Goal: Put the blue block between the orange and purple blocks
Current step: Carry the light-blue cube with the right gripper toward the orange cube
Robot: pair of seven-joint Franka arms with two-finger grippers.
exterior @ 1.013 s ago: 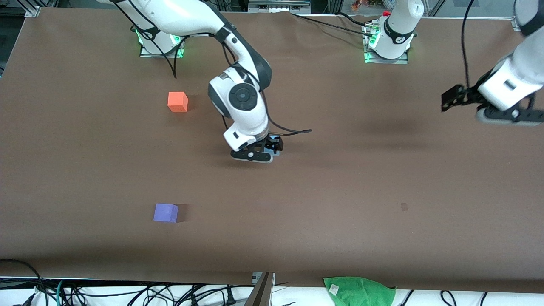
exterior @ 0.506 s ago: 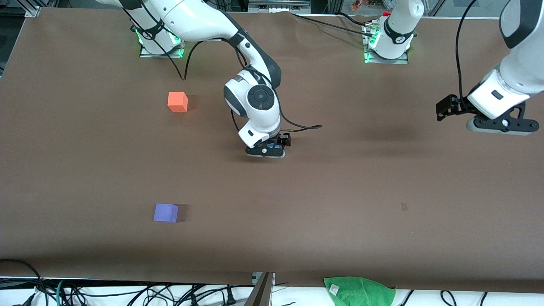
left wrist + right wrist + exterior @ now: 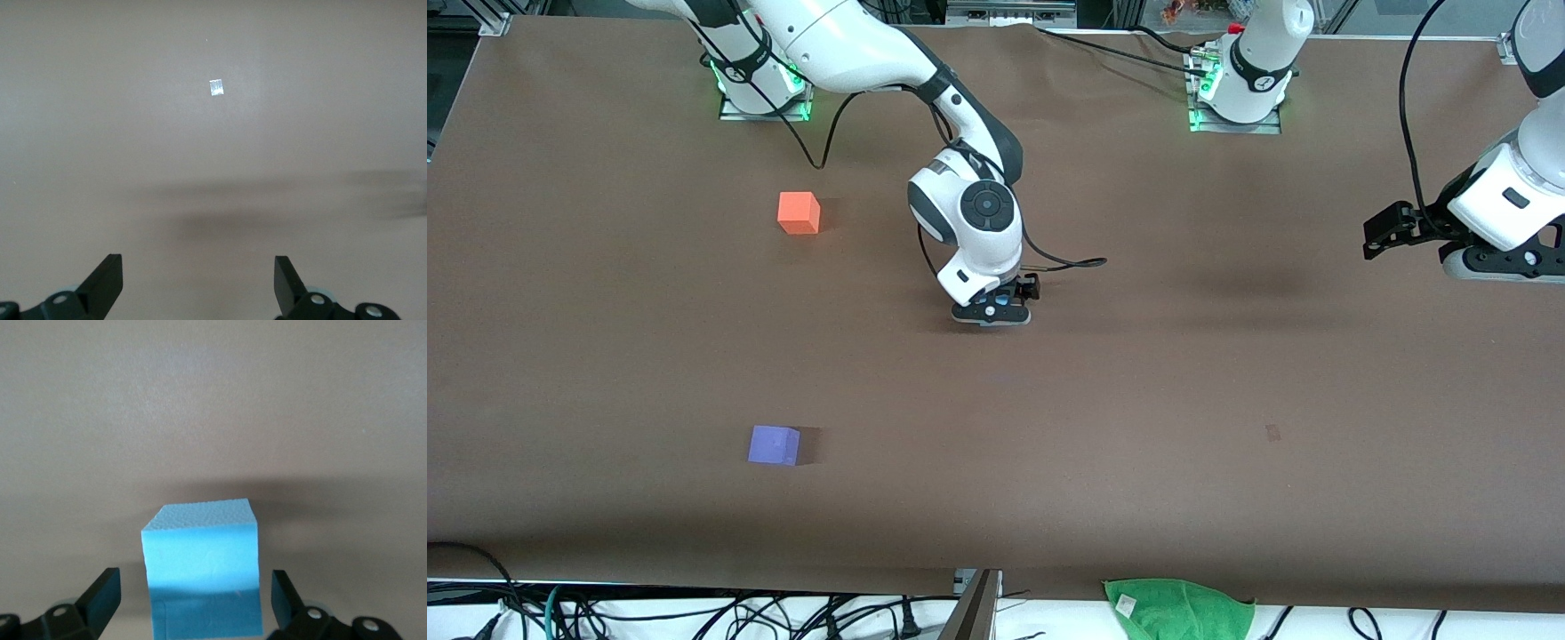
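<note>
The blue block's sides are between the fingers of my right gripper in the right wrist view, so I will close my right gripper.
The blue block [image 3: 200,547] sits on the brown table [image 3: 1138,373] near its middle, between the open fingers of my right gripper [image 3: 193,587], with a gap on each side. In the front view my right gripper [image 3: 991,313] is low over the block, and only a sliver of blue [image 3: 1003,301] shows. The orange block [image 3: 799,212] lies toward the right arm's end. The purple block [image 3: 774,444] lies nearer the front camera than the orange one. My left gripper [image 3: 1498,263] hangs open and empty over the left arm's end; in the left wrist view [image 3: 198,267] it is over bare table.
A green cloth [image 3: 1178,608] lies off the table's front edge. A small pale mark [image 3: 1272,433] is on the table and also shows in the left wrist view [image 3: 215,87]. Cables run along the front edge and from the right arm.
My right gripper has moved a little toward the left arm's end and come down around the blue block. My left arm has shifted slightly at its end of the table.
</note>
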